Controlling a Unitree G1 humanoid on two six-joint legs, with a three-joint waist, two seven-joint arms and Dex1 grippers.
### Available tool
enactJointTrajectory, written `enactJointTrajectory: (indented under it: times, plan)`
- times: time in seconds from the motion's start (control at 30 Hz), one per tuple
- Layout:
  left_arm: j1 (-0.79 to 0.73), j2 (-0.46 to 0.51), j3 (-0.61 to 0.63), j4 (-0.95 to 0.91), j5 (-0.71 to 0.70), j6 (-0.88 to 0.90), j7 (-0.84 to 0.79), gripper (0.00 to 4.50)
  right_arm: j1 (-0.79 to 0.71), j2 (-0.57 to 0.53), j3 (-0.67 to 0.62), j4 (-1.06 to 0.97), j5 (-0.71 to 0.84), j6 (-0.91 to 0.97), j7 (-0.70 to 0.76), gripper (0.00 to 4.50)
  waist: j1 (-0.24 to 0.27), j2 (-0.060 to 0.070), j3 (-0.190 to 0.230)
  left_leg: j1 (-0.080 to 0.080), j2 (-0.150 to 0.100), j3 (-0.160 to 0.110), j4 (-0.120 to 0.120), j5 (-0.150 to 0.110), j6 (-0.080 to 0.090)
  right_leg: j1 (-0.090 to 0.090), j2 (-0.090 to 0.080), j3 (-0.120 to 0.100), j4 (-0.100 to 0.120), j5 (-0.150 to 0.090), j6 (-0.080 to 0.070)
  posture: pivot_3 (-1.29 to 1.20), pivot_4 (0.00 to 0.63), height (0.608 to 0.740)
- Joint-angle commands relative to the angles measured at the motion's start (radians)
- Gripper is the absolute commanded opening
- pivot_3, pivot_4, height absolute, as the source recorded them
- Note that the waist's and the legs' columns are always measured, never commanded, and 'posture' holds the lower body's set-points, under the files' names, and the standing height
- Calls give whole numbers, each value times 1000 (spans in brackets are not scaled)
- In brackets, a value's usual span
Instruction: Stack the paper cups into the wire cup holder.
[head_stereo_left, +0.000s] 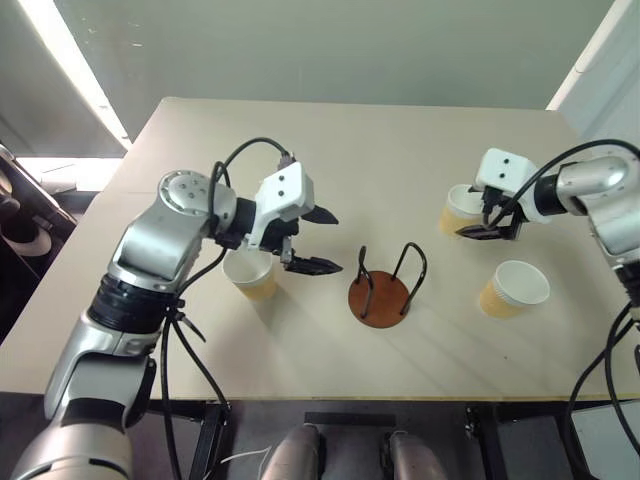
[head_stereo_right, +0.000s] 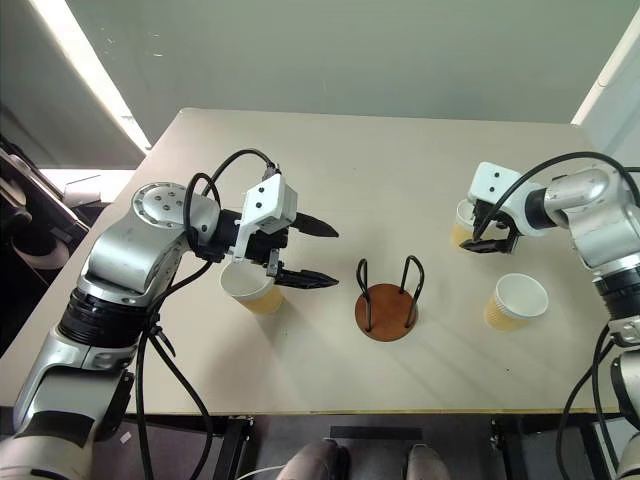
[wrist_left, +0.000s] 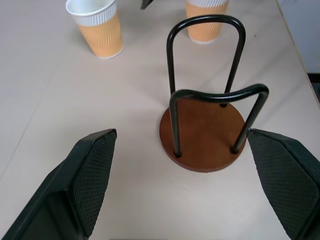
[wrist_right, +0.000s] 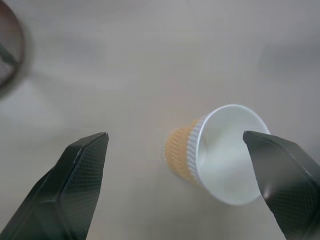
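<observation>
The fingers are off-center over the paper cup's rim (head_stereo_left: 460, 197) (wrist_right: 231, 154), so it isn't time to close yet: my right gripper needs to first move right in the wrist view.
The wire cup holder (head_stereo_left: 380, 291), a reddish-brown disc with two black wire loops, stands empty at the table's middle front. My left gripper (head_stereo_left: 338, 243) hovers open just left of it, fingers pointing at the holder (wrist_left: 205, 132). One paper cup (head_stereo_left: 250, 276) stands upright under my left wrist. A second paper cup (head_stereo_left: 459, 209) stands at the right, partly hidden by my right gripper (head_stereo_left: 484, 222), which is open just above and beside it. In the right wrist view this cup (wrist_right: 215, 150) lies ahead, between the spread fingers (wrist_right: 75, 185). A third cup (head_stereo_left: 513, 288) stands nearer the front right.
The light wooden table (head_stereo_left: 330, 150) has bare room across its back half. Its front edge runs close below the holder. Black cables loop off both wrists. The two right-hand cups (wrist_left: 97, 27) show beyond the holder in the left wrist view.
</observation>
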Motion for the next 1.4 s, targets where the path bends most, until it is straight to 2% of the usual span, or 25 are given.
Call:
enactJointTrajectory:
  times: [0.03,0.23,0.33,0.5,0.67,0.7,0.83,0.93,1.07,1.23,1.4]
  plan:
    - [-3,6,25,-37,-14,8,15,4466,-55,14,12,97,-93,-85,27,4500,1,0,0,0,0,0,0,0,0,0,0,0,0,0,0,0,150,740]
    - [3,3,15,-48,-16,15,30,4466,-110,82,23,278,-192,-190,37,4500,-1,0,0,0,0,0,0,0,0,0,0,0,0,0,-1,0,150,740]
    - [3,4,8,-45,-13,11,33,4500,-130,115,19,350,-228,-228,30,3943,-1,0,0,0,0,0,-1,0,-1,0,0,0,0,0,-1,0,150,740]
    - [2,5,1,-46,-13,13,32,4500,-151,147,-3,399,-244,-252,44,2137,0,0,0,0,0,0,-1,-1,-1,0,0,0,0,0,-1,0,150,740]
    - [0,11,-4,-43,-11,9,24,4500,-149,138,-32,361,-222,-226,102,254,1,0,0,-1,0,0,-2,-1,-2,0,0,0,0,0,-1,0,150,740]
    - [0,11,-4,-42,-11,9,23,4500,-144,131,-38,344,-218,-218,118,44,1,0,0,-1,0,0,-2,-1,-2,0,0,0,1,0,-1,0,150,740]
    - [2,17,-4,-43,-16,13,14,4500,-123,92,-77,254,-195,-179,177,44,1,0,0,-1,0,0,-5,-1,-2,0,0,0,1,0,-1,0,150,740]
    - [4,26,1,-44,-24,20,6,4500,-109,47,-128,110,-140,-96,248,44,3,0,0,-2,0,0,-6,-1,-2,0,0,0,-1,0,-2,0,150,740]
    - [12,43,18,-48,-51,38,-10,4500,-96,-32,-210,-190,-25,80,353,44,0,1,1,-3,1,0,-7,-1,-2,-1,0,-1,-2,0,-2,0,150,740]
    - [12,56,40,-33,-72,26,-17,4500,-120,-75,-281,-580,199,426,421,44,-4,1,1,-2,2,0,-9,-1,-3,-1,1,-1,-3,-1,-4,0,150,740]
    - [-9,63,57,1,-57,-15,0,4500,-147,-85,-288,-757,332,609,389,44,-4,1,1,-1,2,0,-8,-1,-3,-1,2,-1,-5,-1,-4,0,150,740]
